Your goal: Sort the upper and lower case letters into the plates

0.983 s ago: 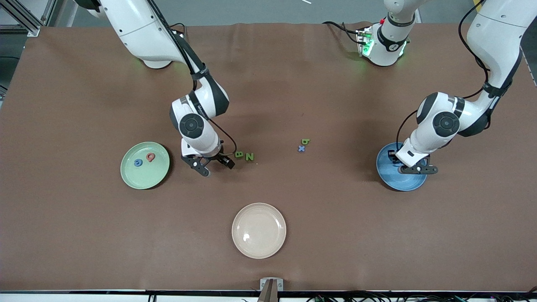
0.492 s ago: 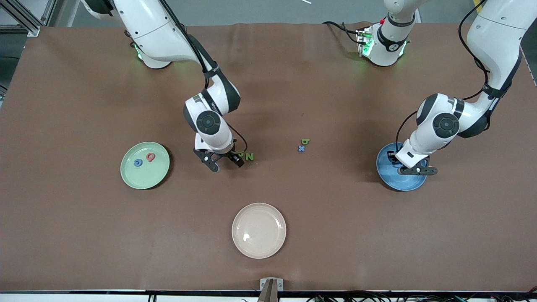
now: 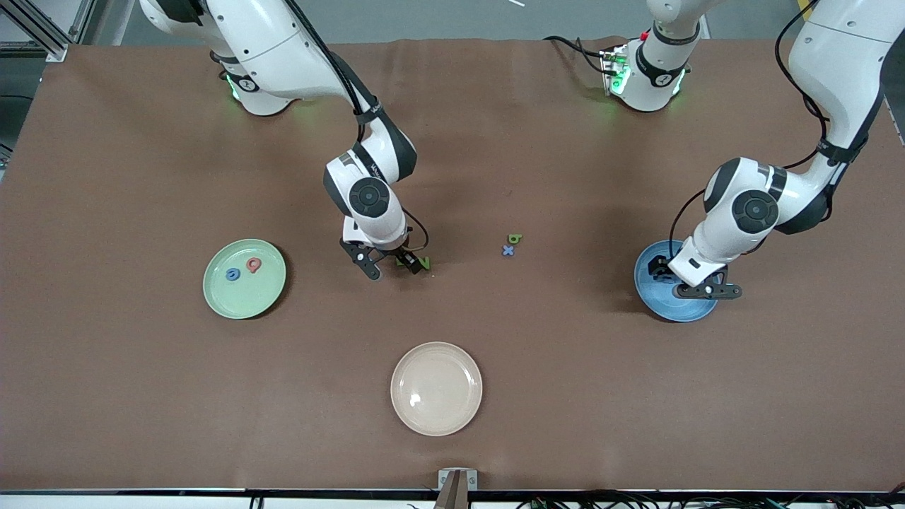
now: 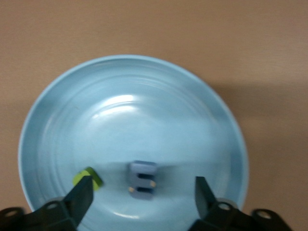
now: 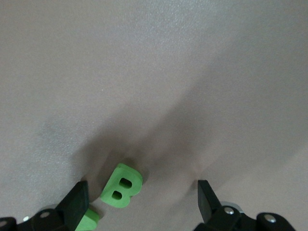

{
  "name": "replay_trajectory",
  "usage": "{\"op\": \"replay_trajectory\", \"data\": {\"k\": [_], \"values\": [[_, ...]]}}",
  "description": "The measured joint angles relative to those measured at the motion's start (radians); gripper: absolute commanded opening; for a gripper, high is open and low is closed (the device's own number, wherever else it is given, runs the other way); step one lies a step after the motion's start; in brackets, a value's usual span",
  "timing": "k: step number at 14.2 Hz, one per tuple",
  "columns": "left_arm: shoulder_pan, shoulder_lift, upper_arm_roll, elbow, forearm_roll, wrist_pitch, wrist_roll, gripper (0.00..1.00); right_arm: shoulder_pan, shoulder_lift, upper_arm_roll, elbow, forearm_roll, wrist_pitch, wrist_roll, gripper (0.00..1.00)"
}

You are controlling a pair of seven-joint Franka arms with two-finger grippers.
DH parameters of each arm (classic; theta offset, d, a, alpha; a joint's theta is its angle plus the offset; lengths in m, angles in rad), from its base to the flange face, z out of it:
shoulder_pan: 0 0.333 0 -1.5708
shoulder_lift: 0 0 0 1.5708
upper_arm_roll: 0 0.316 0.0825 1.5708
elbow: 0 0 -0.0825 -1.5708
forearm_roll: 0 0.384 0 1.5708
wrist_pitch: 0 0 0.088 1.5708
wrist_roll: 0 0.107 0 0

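Observation:
I should close my right gripper now. Closing now would hold the green B. The green B is between my gripper's fingers in the right wrist view, level with them.
My right gripper (image 3: 387, 263) hangs open low over the green B (image 5: 121, 186), which lies between its fingers without touching them. The green N (image 3: 422, 264) lies beside it, half under one fingertip (image 5: 79, 197). My left gripper (image 3: 682, 281) is open over the sky blue plate (image 4: 144, 96), where a blue letter (image 4: 142, 179) and a green letter (image 4: 92, 176) lie. The mint green plate (image 3: 212, 283) holds the blue G (image 3: 232, 274) and the pink Q (image 3: 253, 265). A small green b (image 3: 515, 239) and a blue x (image 3: 508, 249) lie on the table between the two arms.
A cream-beige plate (image 3: 436, 388) sits nearer to the front camera than the letters, at mid-table. A brown mat (image 3: 141, 389) covers the whole table.
My right gripper has travelled from beside the mint plate toward the left arm's end and now straddles the green B. My left gripper's fingers have spread over the blue plate.

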Motion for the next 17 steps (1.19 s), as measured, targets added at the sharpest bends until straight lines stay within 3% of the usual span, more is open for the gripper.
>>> {"op": "replay_trajectory", "data": {"k": [2,4,6,8,10,13,15,17], "values": [[-0.001,-0.023,-0.072,0.01,-0.051,-0.054,-0.042,1.0,0.0,0.0,-0.005,0.0,-0.003,0.0,0.0,0.98],[-0.002,-0.036,-0.159,0.02,-0.069,-0.093,-0.106,1.0,0.0,0.0,-0.006,0.0,-0.006,0.0,0.0,0.9],[-0.013,-0.037,-0.245,0.026,-0.073,-0.113,-0.177,1.0,0.0,0.0,-0.006,0.001,-0.009,0.0,0.0,0.73],[-0.071,-0.025,-0.284,0.04,-0.076,-0.114,-0.252,1.0,0.001,0.0,-0.006,0.006,-0.01,0.006,0.0,0.55],[-0.169,0.009,-0.286,0.078,-0.077,-0.122,-0.298,1.0,0.001,-0.001,-0.006,0.012,-0.012,0.005,0.0,0.39],[-0.272,0.098,-0.282,0.168,-0.077,-0.161,-0.32,1.0,0.001,-0.007,-0.006,0.014,-0.015,-0.002,0.001,0.03],[-0.311,0.16,-0.269,0.223,-0.077,-0.172,-0.32,1.0,0.001,-0.01,-0.006,0.014,-0.015,-0.005,0.002,0.0],[-0.385,0.199,-0.21,0.262,-0.077,-0.174,-0.318,1.0,0.001,-0.01,-0.007,0.014,-0.015,-0.005,0.002,0.0]]}}
